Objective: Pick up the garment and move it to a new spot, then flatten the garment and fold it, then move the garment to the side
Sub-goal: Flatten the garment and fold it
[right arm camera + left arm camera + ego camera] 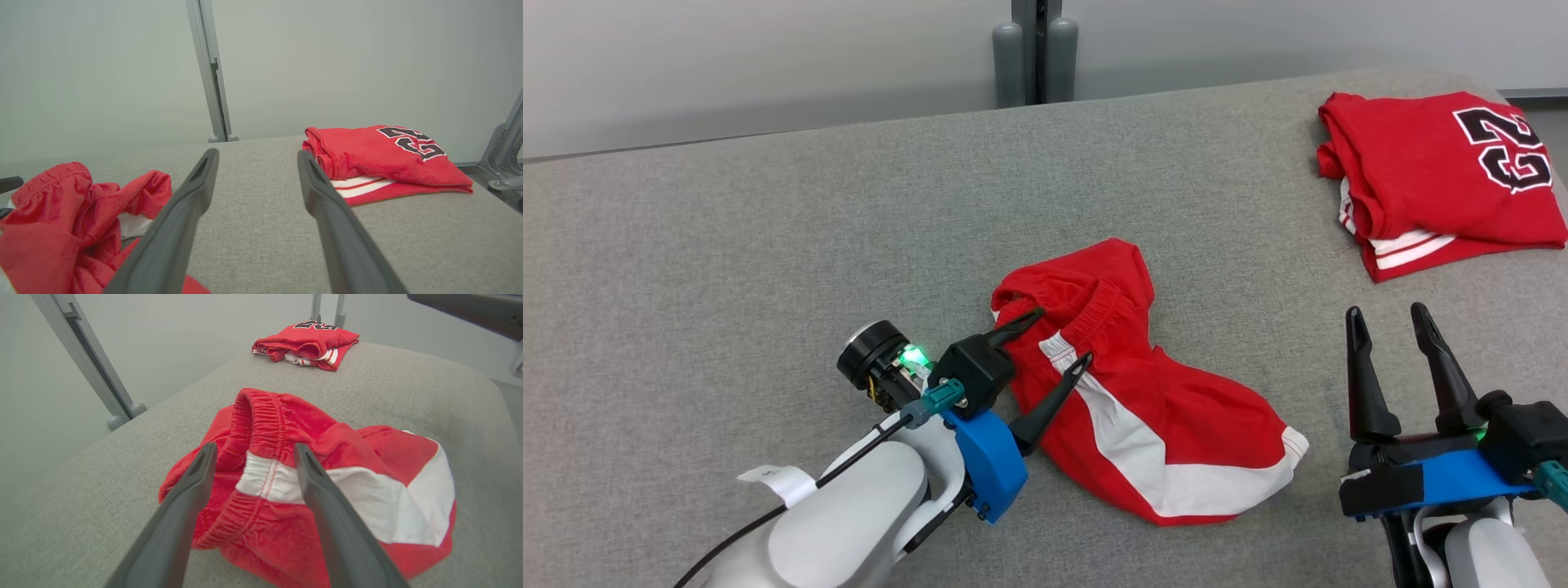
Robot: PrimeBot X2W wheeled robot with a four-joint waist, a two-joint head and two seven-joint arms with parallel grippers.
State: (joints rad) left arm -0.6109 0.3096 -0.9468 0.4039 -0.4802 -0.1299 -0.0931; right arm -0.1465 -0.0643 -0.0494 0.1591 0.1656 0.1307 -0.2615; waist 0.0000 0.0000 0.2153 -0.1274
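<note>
My left gripper is going to grab the shorts' waistband corner at its white stripe (1057, 347) next, because that edge of the shorts stands bunched up while the legs lie slack.
The garment (1176, 408) is a pair of red shorts with white stripes, lying crumpled in the middle of the grey padded table (768, 245). My left gripper (1062, 336) is open at its left end. The fingers stand either side of the elastic waistband and its white stripe, pinching nothing. The left wrist view shows that waistband (261, 416) bunched up between and beyond the left gripper (255, 447). My right gripper (1387, 313) stands open over bare table to the right of the shorts. The right wrist view shows the right gripper (258, 152) with the garment (81, 196) off to its left.
A folded red jersey (1429, 180) with a black number lies at the table's far right corner, also visible as the jersey (306, 341) and the jersey (380, 155). Grey posts (1035, 53) stand behind the table's back edge. Bare table stretches left of the shorts.
</note>
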